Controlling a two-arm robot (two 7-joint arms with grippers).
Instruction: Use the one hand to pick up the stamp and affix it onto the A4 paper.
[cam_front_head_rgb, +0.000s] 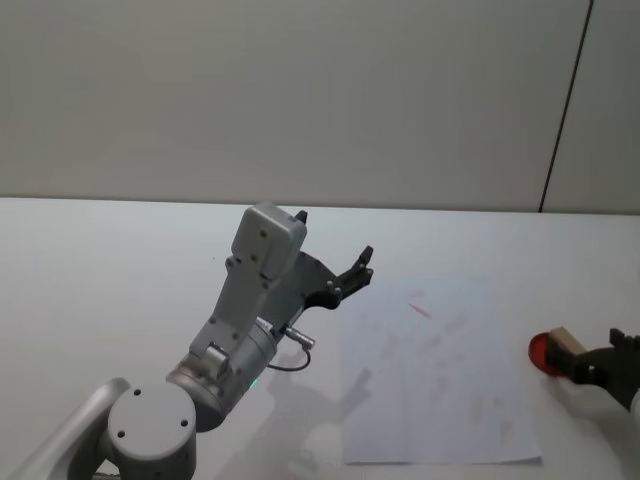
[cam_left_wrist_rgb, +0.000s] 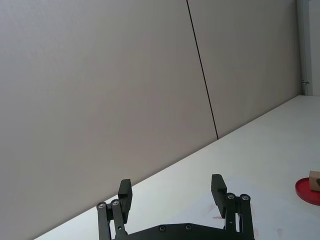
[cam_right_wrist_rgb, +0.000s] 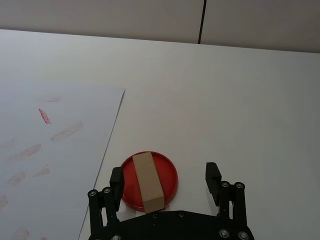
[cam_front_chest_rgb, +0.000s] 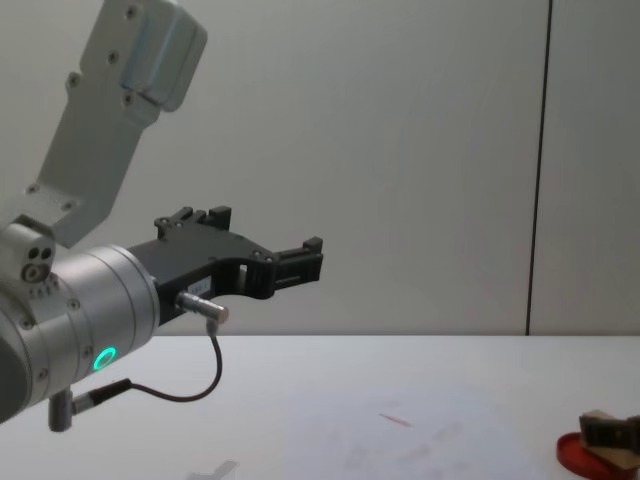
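Observation:
The stamp's bottom rests on the red ink pad (cam_front_chest_rgb: 573, 456), so my right gripper should grab its wooden long sides next.
The stamp (cam_right_wrist_rgb: 147, 182), a tan wooden block, lies flat on a red round ink pad (cam_right_wrist_rgb: 167, 172) just right of the A4 paper (cam_front_head_rgb: 440, 370). My right gripper (cam_right_wrist_rgb: 165, 177) is open low over the pad. One finger is close beside the stamp and the other stands off past the pad's rim. From the head view the stamp (cam_front_head_rgb: 567, 344) sits at the right edge, with the right gripper (cam_front_head_rgb: 600, 365) just right of it and partly in front. Faint red marks cover the paper (cam_right_wrist_rgb: 45, 150). My left gripper (cam_front_head_rgb: 352, 272) hangs open in the air above the paper's left edge, holding nothing.
The left arm's silver wrist, with a green ring and a dangling cable (cam_front_chest_rgb: 190, 390), is raised over the table's middle left. The white table (cam_front_head_rgb: 120, 260) runs back to a grey wall with a dark vertical seam (cam_front_head_rgb: 565, 110).

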